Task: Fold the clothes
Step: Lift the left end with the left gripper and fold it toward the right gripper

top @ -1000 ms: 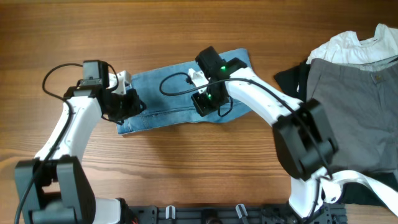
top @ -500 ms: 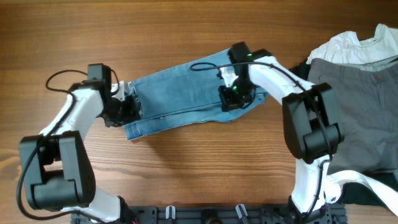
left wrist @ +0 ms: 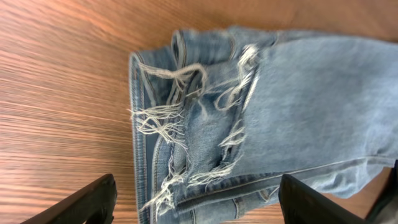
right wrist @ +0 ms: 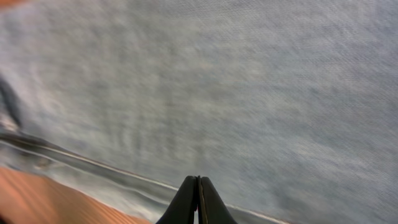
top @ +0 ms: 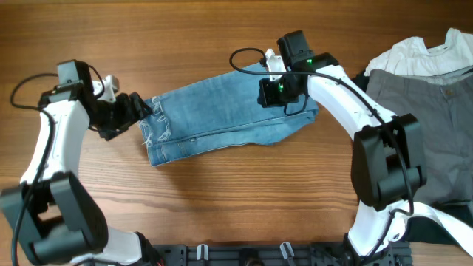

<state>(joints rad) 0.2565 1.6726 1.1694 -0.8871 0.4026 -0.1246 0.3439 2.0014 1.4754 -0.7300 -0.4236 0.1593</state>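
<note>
I need to pick up the light-blue jeans [top: 222, 114] by the frayed leg hems with my left gripper next. Then the legs should fold over toward the other end of the jeans.
The light-blue jeans [top: 222, 114] lie folded in a slanted band across the middle of the table. Their frayed leg hems [left wrist: 186, 124] are at the left end. My left gripper [top: 137, 109] hovers just left of that end, open, and its two dark fingertips [left wrist: 93, 202] stand wide apart with only the hem edge and wood between them [left wrist: 199, 211]. My right gripper [top: 281, 92] sits over the right part of the jeans. Its fingers [right wrist: 199, 199] are pressed together and point down at the denim [right wrist: 236, 93], gripping nothing.
A pile of other clothes lies at the right edge: grey trousers [top: 421, 125], a white top [top: 417, 55] behind them, and a black garment [top: 344, 96] sticking out beside them. Bare wood [top: 222, 199] lies in front of the jeans. A rail with hooks [top: 244, 255] lines the front edge.
My left gripper let go of the frayed hem, opened wide and drew back to the left. My shut right gripper slid right along the jeans, which now lie stretched out longer.
</note>
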